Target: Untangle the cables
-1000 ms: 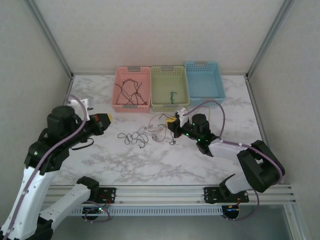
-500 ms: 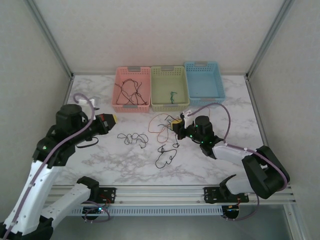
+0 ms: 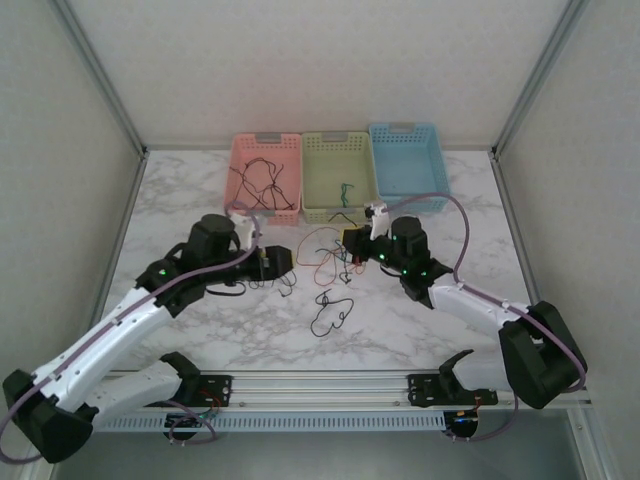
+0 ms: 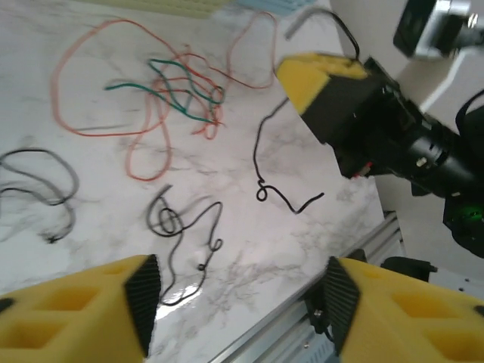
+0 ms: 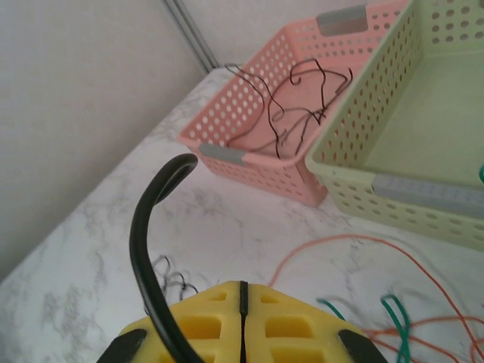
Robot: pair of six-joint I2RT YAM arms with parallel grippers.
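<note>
My left gripper grabs the black cable (image 4: 261, 147) by its free trailing end (image 4: 312, 201) next, beyond the small loop and clear of my right gripper, to take it over and carry it to the pink basket.
Loose cables lie mid-table: an orange loop (image 3: 318, 252) (image 4: 59, 91), a green wire (image 4: 185, 97) tangled in it, a black wire (image 3: 330, 312) in front, and a curled black wire (image 4: 180, 227) close to my left gripper. My left gripper (image 3: 283, 260) (image 4: 238, 291) is open above the table, a black wire on the table between its pads. My right gripper (image 3: 348, 243) (image 5: 242, 291) is shut. A black cable (image 5: 145, 227) arches out beside its left finger; in the left wrist view that cable (image 4: 261, 147) trails from the right gripper (image 4: 306, 72) down to the table.
Three baskets stand in a row at the back: pink (image 3: 265, 214) (image 5: 249, 162) with black wires inside, green (image 3: 340, 212) (image 5: 423, 197) with a green wire, blue (image 3: 408, 196). The table's front rail (image 3: 320, 385) lies close in front of the black wire.
My left arm has swung right and forward, bringing its open gripper up to the cables. A black wire has come free onto the table in front. The right gripper has shifted slightly back.
</note>
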